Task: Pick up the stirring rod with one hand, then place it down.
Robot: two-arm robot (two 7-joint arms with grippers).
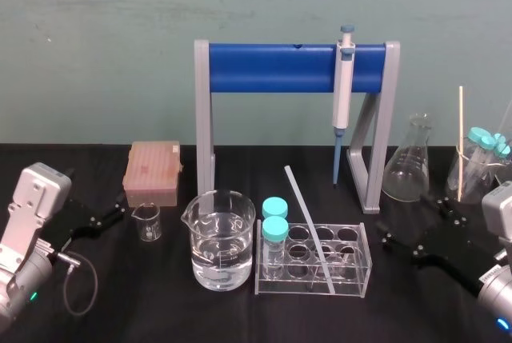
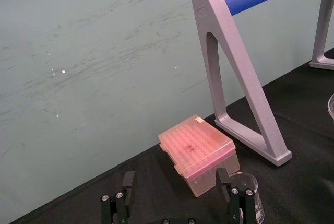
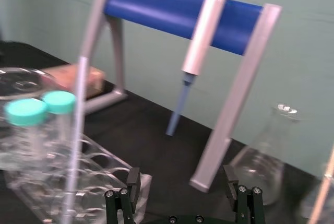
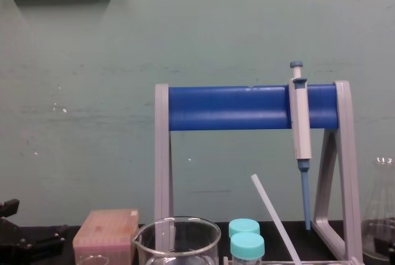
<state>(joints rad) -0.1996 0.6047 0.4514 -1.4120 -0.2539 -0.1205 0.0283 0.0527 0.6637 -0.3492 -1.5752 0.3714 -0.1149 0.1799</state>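
My right gripper grabs the stirring rod by its exposed upper part [image 4: 268, 204] [image 3: 81, 92] next, since the clear tube rack closes around the rod's lower end.
The stirring rod [image 1: 310, 231], thin and translucent whitish, leans tilted in the clear tube rack [image 1: 364, 267], its upper end pointing back toward the stand; it also rises in the chest view [image 4: 274, 218] and stands blurred close by in the right wrist view [image 3: 77, 130]. My right gripper [image 1: 414, 229] is open over the table to the right of the rack, its fingers [image 3: 130, 190] apart with nothing between them. At the left side my left gripper [image 1: 98, 219] hangs open and idle, its fingers [image 2: 229, 195] spread near the pink box.
A grey-and-blue stand [image 1: 288, 67] carries a pipette [image 1: 344, 95] behind the rack. A large beaker [image 1: 222, 239], two teal-capped tubes [image 1: 274, 227], a small beaker [image 1: 146, 221] and a pink tip box [image 1: 152, 171] sit left of centre. A flask [image 1: 408, 163] and a wooden stick [image 1: 460, 139] stand right.
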